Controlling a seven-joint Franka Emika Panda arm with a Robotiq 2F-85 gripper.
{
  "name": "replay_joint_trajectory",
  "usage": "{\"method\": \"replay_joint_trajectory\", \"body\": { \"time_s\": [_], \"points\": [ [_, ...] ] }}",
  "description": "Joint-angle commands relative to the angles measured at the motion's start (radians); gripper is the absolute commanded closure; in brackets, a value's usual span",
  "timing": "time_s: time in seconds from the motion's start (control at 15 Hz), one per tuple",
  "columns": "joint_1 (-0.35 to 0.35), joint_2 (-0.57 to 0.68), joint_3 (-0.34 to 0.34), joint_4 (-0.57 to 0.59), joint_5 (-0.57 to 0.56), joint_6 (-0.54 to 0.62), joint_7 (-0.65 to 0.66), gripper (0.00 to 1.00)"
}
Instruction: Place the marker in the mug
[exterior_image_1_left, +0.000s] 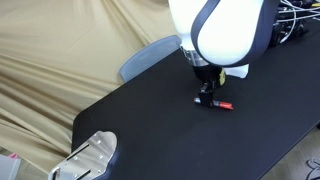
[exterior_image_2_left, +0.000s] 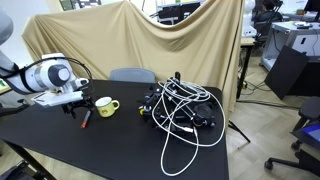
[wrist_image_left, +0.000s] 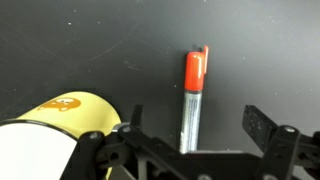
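Note:
I should lower my gripper before I close it on the marker: my fingers stop above the marker's body (exterior_image_1_left: 208, 101) (wrist_image_left: 191, 122) in an exterior view.
The marker (wrist_image_left: 194, 80) lies flat on the black table (exterior_image_1_left: 150, 130), red cap away from me and barrel between my fingers. My gripper (wrist_image_left: 198, 125) is open and low over the table, one finger on each side of the barrel, touching neither side. In both exterior views the gripper (exterior_image_1_left: 207, 96) (exterior_image_2_left: 76, 110) hangs just over the marker (exterior_image_1_left: 222, 105) (exterior_image_2_left: 85, 121). The pale yellow mug (exterior_image_2_left: 105, 106) stands upright close beside the gripper and shows at the lower left of the wrist view (wrist_image_left: 60, 120). My arm hides the mug in an exterior view.
A tangle of black and white cables (exterior_image_2_left: 180, 108) covers the table beyond the mug. A grey chair (exterior_image_2_left: 130, 74) stands behind the table against a beige cloth backdrop (exterior_image_2_left: 150, 40). A silvery object (exterior_image_1_left: 90, 155) sits at one table corner.

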Motion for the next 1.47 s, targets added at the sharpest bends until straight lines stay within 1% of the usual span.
{"method": "replay_joint_trajectory", "body": {
  "time_s": [0.0,0.6,1.13,1.2,1.27,1.4],
  "points": [
    [0.015,0.051,-0.015,0.047,-0.015,-0.009,0.033,0.00],
    [0.087,0.058,-0.042,0.075,-0.075,-0.005,0.101,0.00],
    [0.104,0.096,-0.044,0.092,-0.065,-0.007,0.117,0.00],
    [0.103,0.099,-0.045,0.093,-0.063,-0.004,0.120,0.25],
    [0.102,0.100,-0.046,0.093,-0.062,-0.002,0.121,0.25],
    [0.100,0.102,-0.048,0.095,-0.059,-0.001,0.124,0.40]
  ]
}}
